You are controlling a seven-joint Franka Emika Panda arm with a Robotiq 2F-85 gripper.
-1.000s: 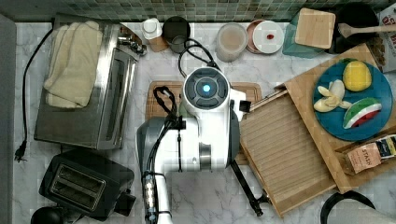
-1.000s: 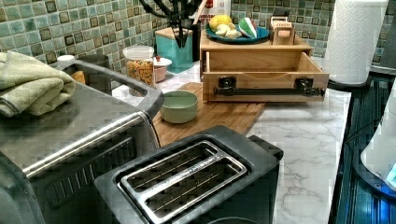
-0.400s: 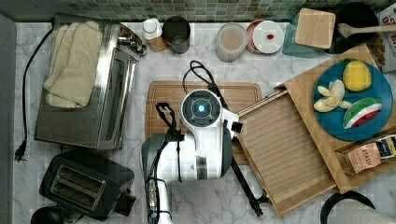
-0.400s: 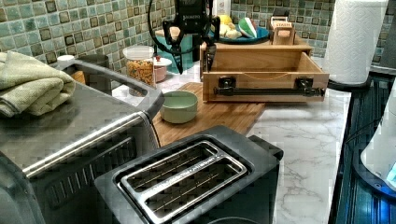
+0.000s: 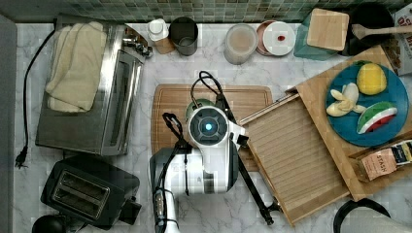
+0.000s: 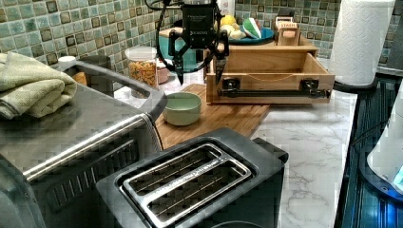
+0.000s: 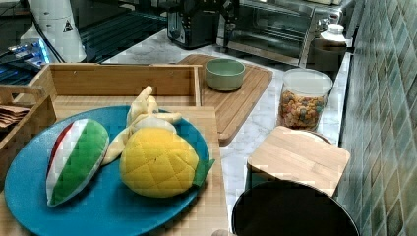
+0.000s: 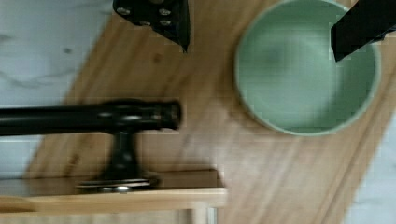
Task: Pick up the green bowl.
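Note:
The gripper takes hold of the green bowl by its rim next, to pick up the bowl from the cutting board.
The pale green bowl stands upright and empty on the wooden cutting board; it also shows in the right view. In the top view the arm covers most of the bowl. My gripper hangs open above the board, higher than the bowl's rim and a little toward the left view's right of it. In the wrist view the bowl lies under one finger, while the other finger is over bare board. Nothing is held.
An open wooden drawer with a black handle bar sits right beside the gripper. A toaster oven, a black toaster, a cereal jar and a blue fruit plate surround the board.
The arm has moved toward the top view's bottom and come down; in the left view the open gripper has dropped from the top edge but is still well above the bowl.

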